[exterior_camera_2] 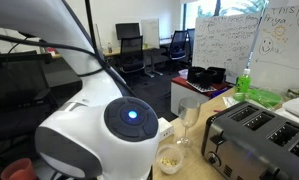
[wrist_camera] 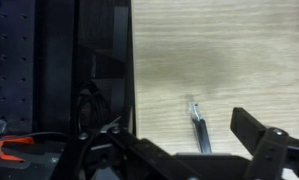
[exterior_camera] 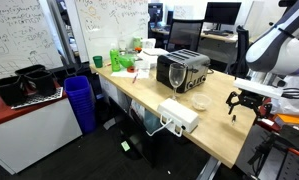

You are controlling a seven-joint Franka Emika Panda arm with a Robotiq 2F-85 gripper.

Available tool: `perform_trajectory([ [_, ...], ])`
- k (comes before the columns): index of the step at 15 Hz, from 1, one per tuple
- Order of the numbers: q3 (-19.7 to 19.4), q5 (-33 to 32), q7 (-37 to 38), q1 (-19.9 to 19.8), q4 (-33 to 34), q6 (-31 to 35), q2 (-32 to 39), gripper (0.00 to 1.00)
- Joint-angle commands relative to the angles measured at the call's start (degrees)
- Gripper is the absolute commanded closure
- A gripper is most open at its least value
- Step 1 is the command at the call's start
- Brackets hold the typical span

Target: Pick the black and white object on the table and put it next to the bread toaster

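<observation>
My gripper should come down before it closes on the stick, because an outside view shows a gap between my fingers and the table.
The black and white object (wrist_camera: 198, 128) is a slim pen-like stick lying flat on the light wood table (wrist_camera: 229, 50). In the wrist view my gripper (wrist_camera: 179, 145) is open and hovers over it, empty, with the stick between the dark fingers. In an exterior view the gripper (exterior_camera: 241, 101) hangs just above the near end of the table (exterior_camera: 224, 135), close to its edge. The chrome bread toaster (exterior_camera: 183, 70) stands mid-table, well away from the gripper. It also shows in an exterior view (exterior_camera_2: 259, 135). I can make out the stick in only one exterior view, just below the open gripper.
A white power box (exterior_camera: 177, 115), a glass bowl (exterior_camera: 199, 101) and a wine glass (exterior_camera_2: 189, 118) stand near the toaster. Green items (exterior_camera: 124, 58) crowd the far end. The table edge (wrist_camera: 133, 90) drops to dark floor with cables. A blue bin (exterior_camera: 80, 100) stands beside the table.
</observation>
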Motion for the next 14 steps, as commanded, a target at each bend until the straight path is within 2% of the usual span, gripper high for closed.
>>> perform_trajectory([
  [1,-0.4,3.3,-1.1,1.2,0.1,4.7,2.7,0.00],
  [4,0.5,3.4,-0.8,0.4,0.0,7.0,4.3,0.00],
  [5,0.4,3.3,-0.7,0.3,0.1,7.5,4.6,0.04],
  [6,0.4,3.3,-0.6,0.3,0.1,7.9,4.9,0.12],
  [7,0.5,3.4,-0.7,0.2,0.1,8.1,4.9,0.28],
  [8,0.5,3.3,-0.6,0.2,0.1,8.4,5.0,0.31],
  [14,0.8,3.2,-0.8,0.1,0.3,8.8,5.1,0.73],
])
